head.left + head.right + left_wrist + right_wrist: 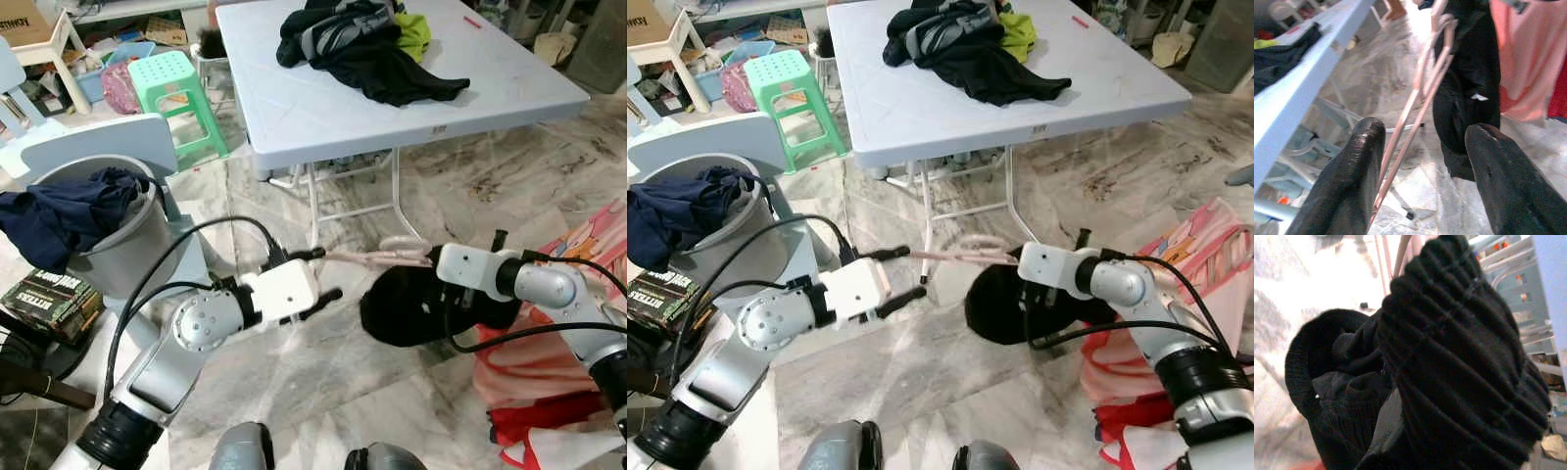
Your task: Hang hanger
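Note:
I will next pick up the hanger with my left gripper by its bare near end (328, 255) (1393, 161) to hang it, because the black garment is bunched over the hanger's far end.
A thin pink hanger (377, 258) lies level between my two grippers, low over the marble floor in front of the table legs. My left gripper (330, 272) is open, and the hanger's near end passes between its fingers (1366, 161), close to one of them. At the hanger's far end is a black knitted garment (407, 308), hanging below my right gripper (453, 274). In the right wrist view the same black garment (1449, 357) lies right against the camera, with the pink hanger (1400, 259) beyond it.
A white folding table (323, 98) with a pile of dark clothes (362, 44) stands just behind. A grey bucket (122, 245) holding navy cloth is at the left, with a printed carton (54, 299) below it and a green stool (176, 78) behind. Pink and red cloths (549, 362) are at the right.

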Controlling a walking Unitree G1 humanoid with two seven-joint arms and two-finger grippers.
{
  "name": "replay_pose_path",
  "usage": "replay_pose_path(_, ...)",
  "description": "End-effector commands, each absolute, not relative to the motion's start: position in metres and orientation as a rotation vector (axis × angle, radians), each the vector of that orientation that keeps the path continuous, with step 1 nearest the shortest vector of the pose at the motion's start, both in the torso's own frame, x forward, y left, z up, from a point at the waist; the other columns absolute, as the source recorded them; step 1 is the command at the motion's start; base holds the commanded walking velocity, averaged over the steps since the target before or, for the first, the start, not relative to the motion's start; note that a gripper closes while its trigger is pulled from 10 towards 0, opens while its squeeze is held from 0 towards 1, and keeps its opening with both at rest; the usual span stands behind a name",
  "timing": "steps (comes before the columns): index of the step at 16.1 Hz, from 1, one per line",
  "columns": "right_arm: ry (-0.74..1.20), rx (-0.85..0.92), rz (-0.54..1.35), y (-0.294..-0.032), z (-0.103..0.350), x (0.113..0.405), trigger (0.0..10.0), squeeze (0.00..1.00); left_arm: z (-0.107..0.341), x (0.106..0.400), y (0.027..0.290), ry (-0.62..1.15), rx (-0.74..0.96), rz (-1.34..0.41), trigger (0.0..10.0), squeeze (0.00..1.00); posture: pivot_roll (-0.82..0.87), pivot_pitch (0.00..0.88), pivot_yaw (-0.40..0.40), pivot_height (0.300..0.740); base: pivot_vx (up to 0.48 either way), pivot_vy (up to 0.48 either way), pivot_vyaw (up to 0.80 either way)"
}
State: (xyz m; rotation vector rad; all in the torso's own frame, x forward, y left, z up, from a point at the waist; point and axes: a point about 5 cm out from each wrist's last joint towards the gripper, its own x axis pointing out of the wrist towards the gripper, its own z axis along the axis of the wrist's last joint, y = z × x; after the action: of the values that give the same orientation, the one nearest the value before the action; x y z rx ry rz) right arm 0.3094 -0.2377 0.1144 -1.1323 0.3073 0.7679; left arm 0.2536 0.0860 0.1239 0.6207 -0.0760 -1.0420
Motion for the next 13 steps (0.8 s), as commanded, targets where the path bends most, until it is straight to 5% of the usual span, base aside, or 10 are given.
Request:
replay_pose_path(1,0.261,-1.160,0.784,-0.230,0.120,0.315,10.0,0.00,0.121,0.251,0.086,-0.068,0.632,-1.077,10.0,1.00,0.00,0.082,-0.006,0.740,0.000,0.000,0.00)
replay_pose_path(9,0.231,-1.146,1.078,-0.224,0.129,0.296,10.0,0.00,0.104,0.246,0.086,-0.030,0.622,-1.131,10.0,1.00,0.00,0.076,0.002,0.740,0.000,0.000,0.00)
replay_pose_path(10,0.223,-1.135,1.101,-0.224,0.135,0.296,10.0,0.00,0.103,0.247,0.085,-0.020,0.608,-1.145,10.0,0.26,-0.01,0.073,0.005,0.740,0.000,0.000,0.00)
replay_pose_path(11,0.219,-1.134,1.112,-0.224,0.137,0.296,10.0,0.00,0.101,0.247,0.084,-0.009,0.599,-1.162,10.0,0.00,-0.01,0.071,0.006,0.740,0.000,0.000,0.00)
replay_pose_path(12,0.208,-1.152,1.111,-0.224,0.141,0.298,10.0,0.00,0.100,0.250,0.082,0.001,0.591,-1.177,8.2,0.00,-0.01,0.070,0.007,0.740,0.000,0.000,0.00)
replay_pose_path(13,0.204,-1.158,1.118,-0.223,0.142,0.298,10.0,0.00,0.100,0.251,0.081,-0.002,0.595,-1.184,2.0,0.00,-0.01,0.070,0.007,0.740,0.000,0.000,0.00)
